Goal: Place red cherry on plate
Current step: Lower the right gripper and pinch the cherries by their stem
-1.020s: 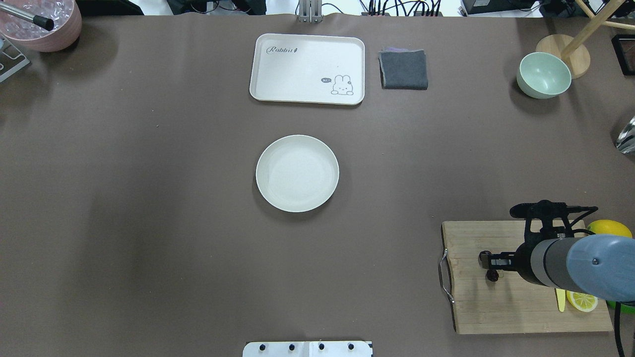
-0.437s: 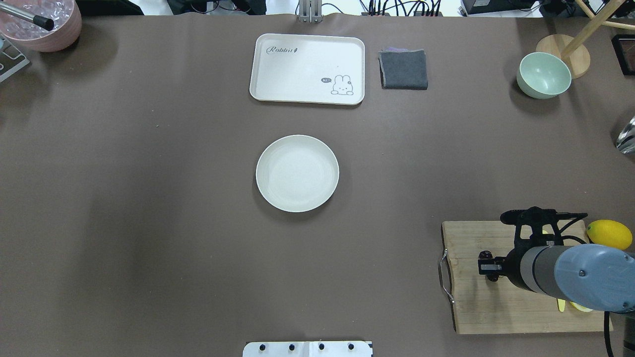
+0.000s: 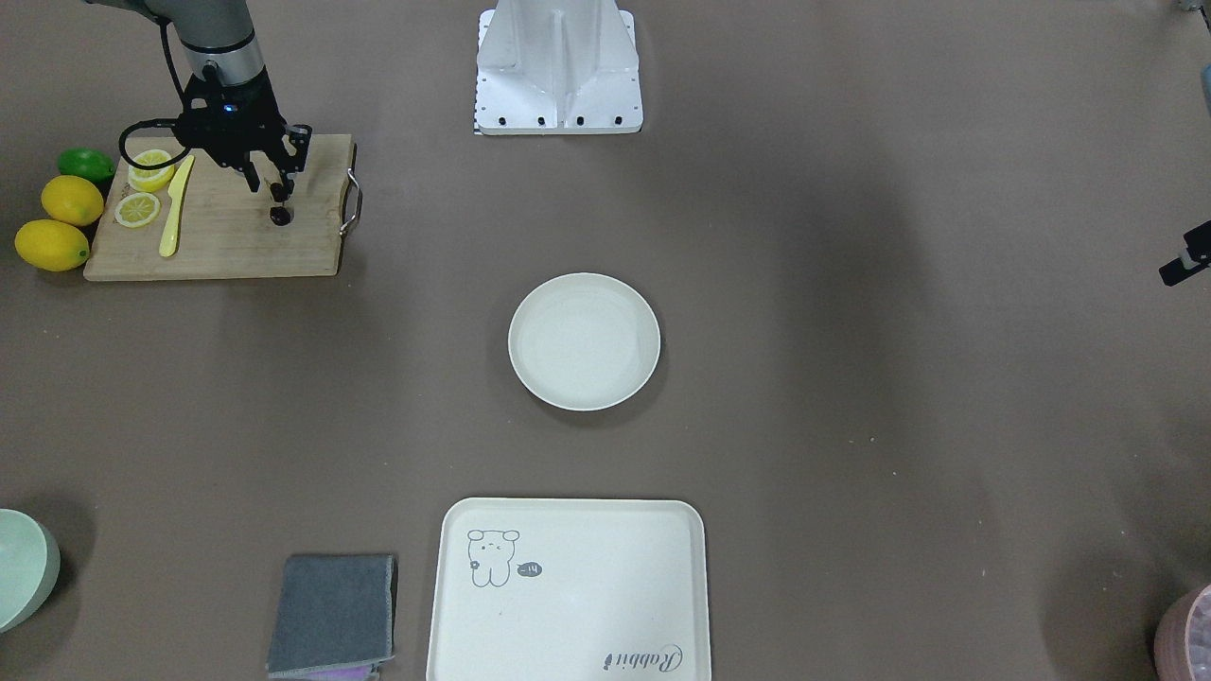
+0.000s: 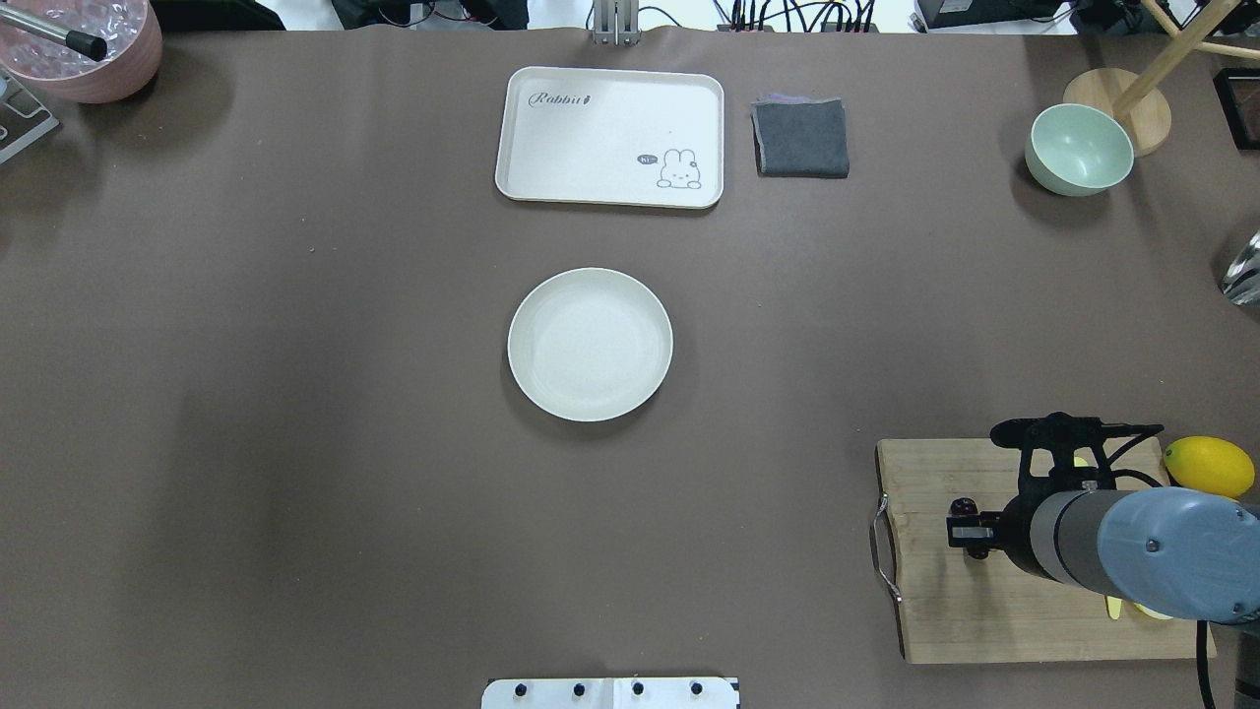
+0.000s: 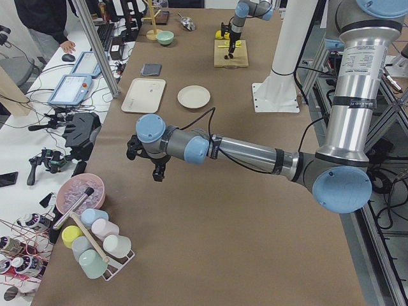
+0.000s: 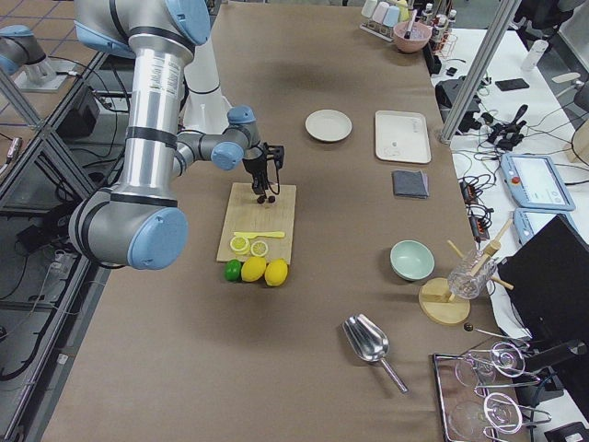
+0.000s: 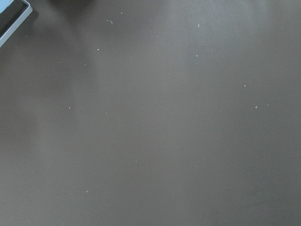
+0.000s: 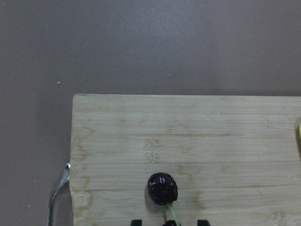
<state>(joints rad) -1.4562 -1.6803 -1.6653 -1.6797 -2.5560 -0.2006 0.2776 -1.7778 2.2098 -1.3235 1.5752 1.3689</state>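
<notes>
The cherry's body is round and glossy, so I next need to grab the cherry by its thin green stem (image 8: 172, 213) with my right gripper. Then I can place it on the plate.
The red cherry (image 8: 162, 188), a tiny dark maroon pair on a thin green stem, lies on the wooden cutting board (image 4: 945, 611) near its handle end. My right gripper (image 3: 277, 194) hangs just above it, pointing down. In the right wrist view its fingertips (image 8: 136, 221) stand apart, one on each side of the stem, so it is open. The round cream plate (image 4: 591, 345) sits bare at the table's middle, far from the board. My left gripper (image 5: 158, 172) hovers over bare table at the far left. I cannot tell whether it is open or shut.
The board also carries lemon slices (image 3: 138, 209) and a yellow knife (image 3: 175, 208), with two lemons (image 3: 52, 244) and a lime (image 3: 85, 163) beside it. A rabbit tray (image 4: 610, 136), a grey cloth (image 4: 801, 138) and a pale green bowl (image 4: 1079, 150) stand along the far side.
The right arm has shifted a little left and towards the robot over the board, now hiding most of the near lemon slice in the top view. The cherry is still at the fingertips.
</notes>
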